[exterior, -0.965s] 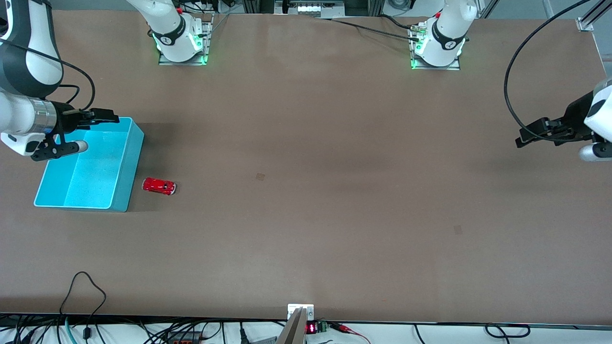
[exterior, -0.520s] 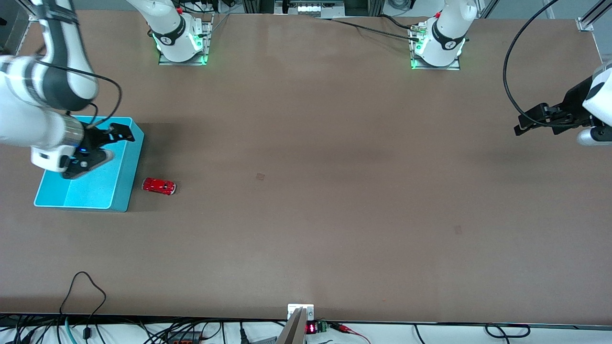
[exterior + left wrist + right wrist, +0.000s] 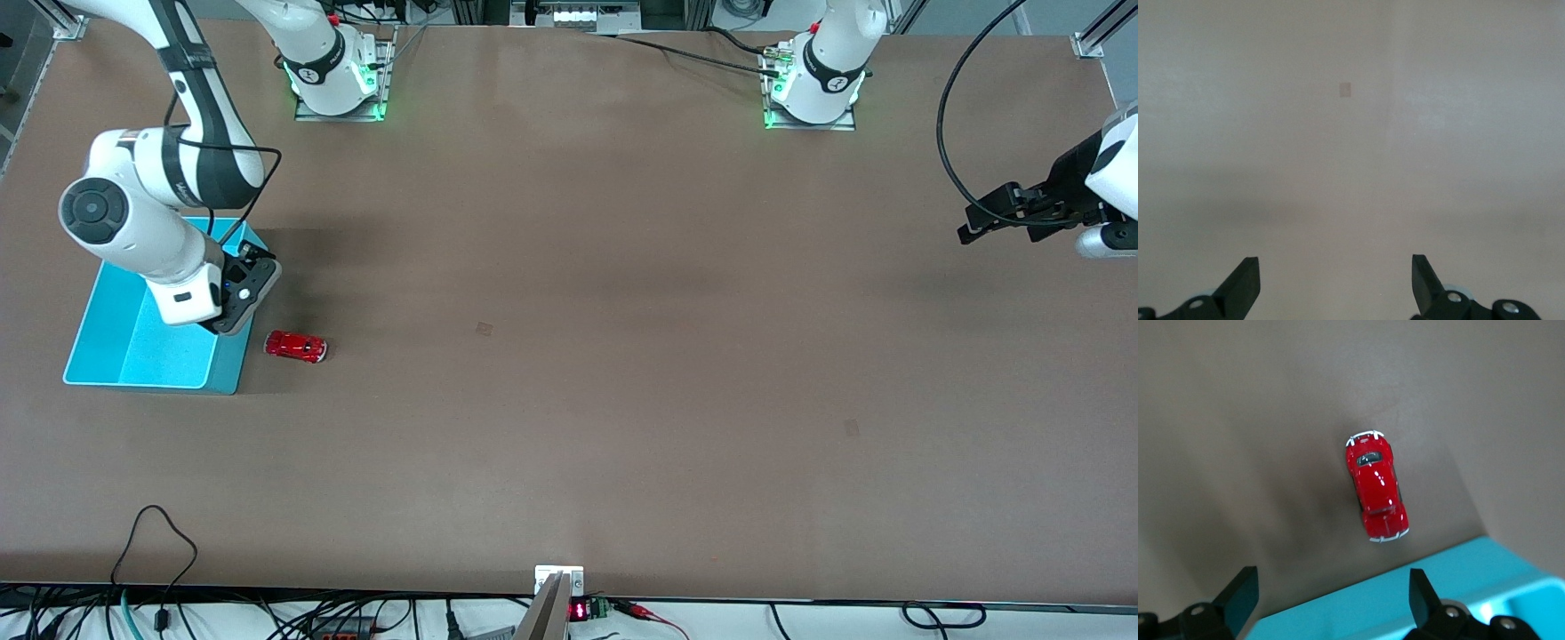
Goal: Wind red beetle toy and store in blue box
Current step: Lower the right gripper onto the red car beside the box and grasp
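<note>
The red beetle toy [image 3: 296, 346] needs to be wound and stored in the blue box, so my right gripper will next pick it up by the sides of its body.
The red beetle toy [image 3: 296, 346] stands on the brown table beside the long wall of the blue box [image 3: 133, 351], on the side toward the left arm's end. My right gripper [image 3: 242, 296] hangs over that wall, pointing down, open and empty. In the right wrist view the toy [image 3: 1377, 487] lies just past the box's wall [image 3: 1405, 603], ahead of my open right gripper [image 3: 1331, 580]. My left gripper [image 3: 978, 222] waits open and empty over the left arm's end of the table. The left wrist view shows the open left gripper [image 3: 1335, 267] over bare table.
Small darker square marks sit on the table [image 3: 484, 328] [image 3: 852, 428]; one shows in the left wrist view [image 3: 1345, 89]. A black cable loop [image 3: 156, 538] lies by the table's edge nearest the front camera. The arm bases [image 3: 338, 84] [image 3: 813, 89] stand along the farthest edge.
My right arm has swung across the blue box toward the toy and turned its gripper downward over the box's wall. My left gripper has shifted slightly. The toy and box have not moved.
</note>
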`<state>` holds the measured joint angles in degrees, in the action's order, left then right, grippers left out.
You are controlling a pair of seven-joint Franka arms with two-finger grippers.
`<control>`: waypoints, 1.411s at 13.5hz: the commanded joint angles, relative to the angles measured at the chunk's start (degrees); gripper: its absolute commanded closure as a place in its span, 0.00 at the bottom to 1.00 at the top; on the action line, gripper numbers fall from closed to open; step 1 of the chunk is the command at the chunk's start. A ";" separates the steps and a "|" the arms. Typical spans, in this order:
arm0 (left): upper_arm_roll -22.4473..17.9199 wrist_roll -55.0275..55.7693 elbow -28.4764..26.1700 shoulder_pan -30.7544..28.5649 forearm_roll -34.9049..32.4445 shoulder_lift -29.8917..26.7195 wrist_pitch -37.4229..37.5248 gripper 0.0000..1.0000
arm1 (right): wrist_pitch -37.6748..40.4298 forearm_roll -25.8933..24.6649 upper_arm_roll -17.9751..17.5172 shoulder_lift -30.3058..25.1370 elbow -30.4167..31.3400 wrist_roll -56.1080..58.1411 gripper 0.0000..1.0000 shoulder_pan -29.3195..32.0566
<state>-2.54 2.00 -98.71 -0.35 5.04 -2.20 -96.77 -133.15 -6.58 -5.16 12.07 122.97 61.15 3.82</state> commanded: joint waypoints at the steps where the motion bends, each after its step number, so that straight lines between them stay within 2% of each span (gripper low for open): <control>1: 0.60 -0.15 0.89 -0.35 -1.18 -0.52 0.09 0.00 | -6.22 -0.72 -1.17 2.59 0.87 10.27 0.00 1.72; 4: 0.52 -0.15 0.89 -0.35 -1.18 -0.18 0.09 0.00 | -12.03 -0.72 -1.25 6.37 0.61 15.92 0.00 2.16; 12: -0.01 -0.06 0.98 -1.31 -1.18 1.23 -3.69 0.00 | -21.18 -0.54 -1.25 13.67 0.26 15.67 0.00 1.81; 13: -0.10 -0.06 0.80 -1.40 -1.18 1.23 -3.60 0.00 | -21.62 -0.54 -1.25 14.11 0.26 15.58 0.03 1.72; 14: -0.01 -0.24 0.89 -1.49 -1.18 1.23 -3.69 0.00 | -21.80 -0.54 -1.25 14.38 0.26 15.58 0.15 1.63; 17: -0.01 -0.33 0.89 -1.49 -1.18 1.06 -3.34 0.00 | -21.80 -0.54 -1.25 14.30 0.26 15.76 0.71 1.46; 18: -0.01 -0.33 0.80 -1.49 -1.18 1.06 -3.16 0.00 | -21.71 -0.54 -1.17 14.21 0.26 15.58 0.86 1.46; 19: 0.16 -0.33 0.80 -1.49 -1.18 0.88 -2.90 0.00 | -21.45 -0.28 -1.25 13.77 0.26 14.62 0.94 1.46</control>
<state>-2.81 1.96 -98.32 -1.62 5.04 -1.07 -100.21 -154.64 -6.62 -5.77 26.31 123.42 76.20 4.67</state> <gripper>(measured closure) 0.000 0.502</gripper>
